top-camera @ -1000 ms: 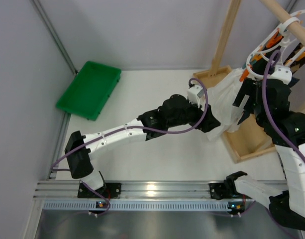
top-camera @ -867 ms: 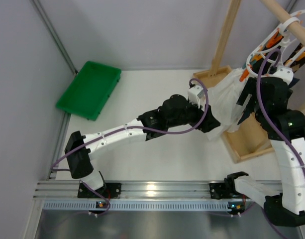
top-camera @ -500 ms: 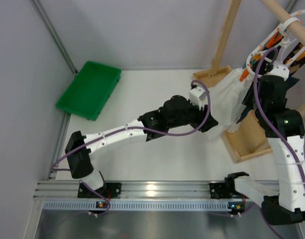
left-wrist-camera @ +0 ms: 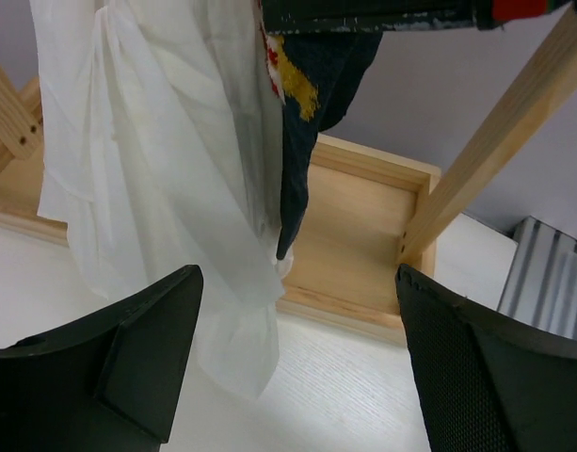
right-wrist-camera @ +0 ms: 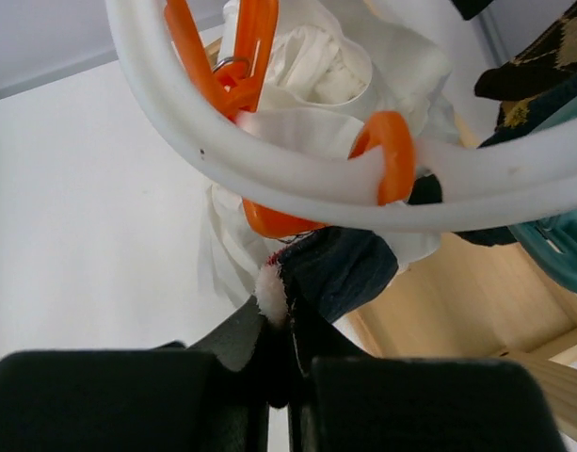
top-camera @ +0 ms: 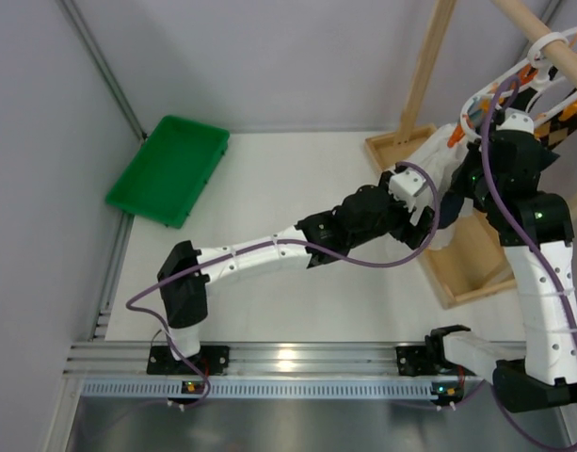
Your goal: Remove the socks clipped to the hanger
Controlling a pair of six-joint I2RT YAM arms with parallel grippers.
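I should grab the dark navy sock point(left-wrist-camera: 302, 141) by its free dangling end point(left-wrist-camera: 292, 214) with my left gripper next, to remove it. My right gripper still holds the sock higher up.
The white ring hanger point(top-camera: 514, 80) with orange clips hangs from the wooden beam at the upper right; its ring point(right-wrist-camera: 297, 179) fills the top of the right wrist view. My right gripper point(right-wrist-camera: 286, 330) is raised just under the ring, shut on the edge of a dark navy sock point(right-wrist-camera: 359, 268) held by an orange clip point(right-wrist-camera: 269, 218). An argyle sock point(right-wrist-camera: 542, 66) hangs further right. My left gripper point(left-wrist-camera: 297, 348) is open and raised in front of the rack, with nothing between its fingers; a dark sock point(left-wrist-camera: 302, 141) dangles ahead of it beside the large white cloth point(left-wrist-camera: 156, 160).
The wooden rack's base tray point(top-camera: 467, 259) and upright post point(left-wrist-camera: 495, 141) stand at the right. A green bin point(top-camera: 170, 169) sits at the back left. A teal clip point(right-wrist-camera: 561, 235) hangs on the hanger's right side. The white cloth point(top-camera: 440, 160) drapes between the two arms.
My right gripper moved to the hanger ring and shut on the navy sock. My left arm reached further right toward the rack, with its jaws open.
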